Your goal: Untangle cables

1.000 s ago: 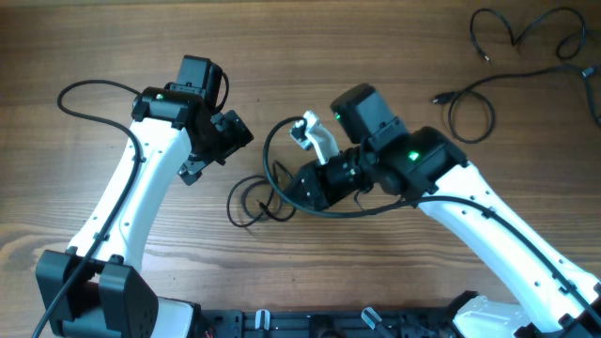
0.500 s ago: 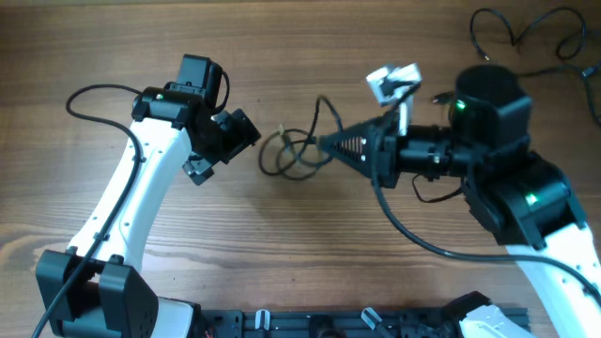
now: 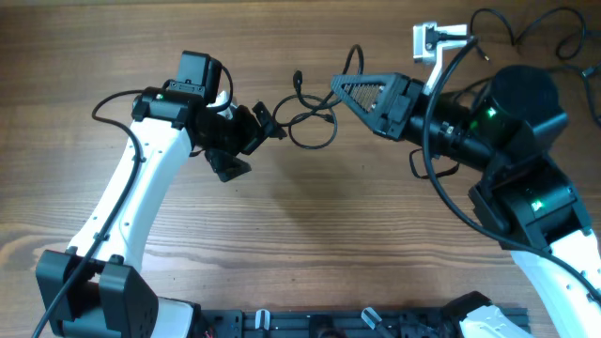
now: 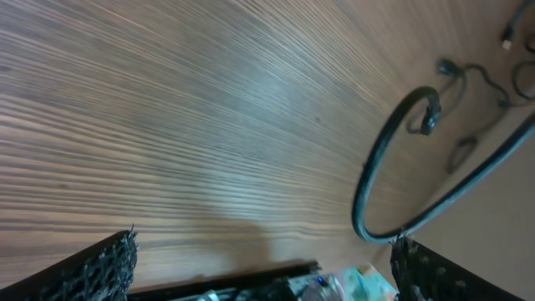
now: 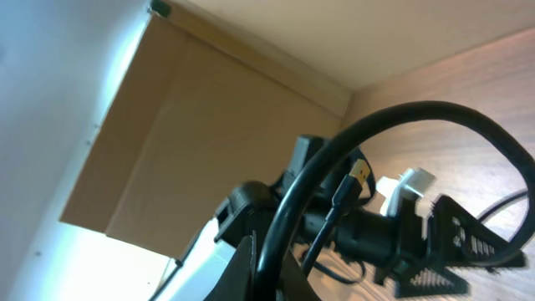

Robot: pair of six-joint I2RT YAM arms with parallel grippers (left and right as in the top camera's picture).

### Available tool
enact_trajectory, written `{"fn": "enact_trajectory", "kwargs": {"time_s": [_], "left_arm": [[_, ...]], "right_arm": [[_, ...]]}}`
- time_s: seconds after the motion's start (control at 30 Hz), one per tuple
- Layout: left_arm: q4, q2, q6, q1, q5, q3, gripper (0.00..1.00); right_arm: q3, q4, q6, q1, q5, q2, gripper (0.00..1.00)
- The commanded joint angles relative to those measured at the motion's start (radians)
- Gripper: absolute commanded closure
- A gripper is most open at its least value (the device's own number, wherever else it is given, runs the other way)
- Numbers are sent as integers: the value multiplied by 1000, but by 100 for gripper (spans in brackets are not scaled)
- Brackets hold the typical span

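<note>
I will next grab the hanging cable's loop near its small plug with my left gripper to pull the tangle out. The cable's plug end stays free.
A tangle of thin black cables hangs in loose loops from my right gripper, which is shut on one strand. One small plug sticks up at the left of the tangle. In the right wrist view the jaws pinch a black cord that arcs up and right, and a plug end dangles beside it. My left gripper is open just left of the tangle. In the left wrist view a cable loop curves close to the right finger, with nothing between the fingers.
More loose black cords lie at the table's far right corner and show in the left wrist view as thin strands. The right arm's own thick cable loops beside its wrist. Bare wood lies below both grippers.
My right gripper has lifted the tangle off the table and carried it toward the far right. My left gripper has swung right toward the hanging loops and stays open.
</note>
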Motion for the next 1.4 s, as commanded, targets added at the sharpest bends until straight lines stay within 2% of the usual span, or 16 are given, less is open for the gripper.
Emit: {"fn": "enact_trajectory", "kwargs": {"time_s": [0.0, 0.17, 0.27, 0.43, 0.5, 0.6, 0.67, 0.8, 0.93, 1.0, 1.03, 1.1, 1.27, 1.33, 1.37], "left_arm": [[27, 6, 23, 3, 84, -1, 1], [97, 6, -15, -2, 85, -1, 2], [135, 6, -15, -43, 85, -1, 5], [221, 6, -116, -66, 85, -1, 8], [228, 6, -115, -76, 85, -1, 8], [243, 6, -116, -51, 85, -1, 12], [239, 6, -119, -24, 112, -1, 12], [254, 6, -134, -24, 142, -1, 10], [307, 6, -142, -24, 178, -1, 10], [306, 6, -142, -25, 177, -1, 25], [306, 6, -143, -25, 177, -1, 27], [306, 6, -143, -26, 177, -1, 27], [312, 6, -173, -55, 154, -1, 21], [317, 6, -172, -63, 148, -1, 26], [316, 6, -172, -63, 138, -1, 39]], "right_arm": [[10, 36, 91, -2, 22, -6, 96], [10, 121, 238, -1, 17, -6, 96], [10, 180, 284, -1, 18, -5, 96], [10, 197, 348, 5, 14, 0, 96], [10, 220, 347, 5, 16, 0, 96], [10, 252, 347, 5, 108, 0, 96], [10, 259, 365, 5, 182, 0, 96], [10, 333, 555, 5, 196, 24, 96], [10, 357, 644, 5, 140, 64, 96], [10, 393, 670, 5, 141, 71, 96], [10, 415, 684, 5, 141, 71, 96], [10, 484, 703, 5, 145, 71, 96], [10, 496, 746, 5, 129, 71, 96], [10, 496, 748, 5, 128, 71, 96], [10, 495, 747, 5, 126, 71, 96]]}}
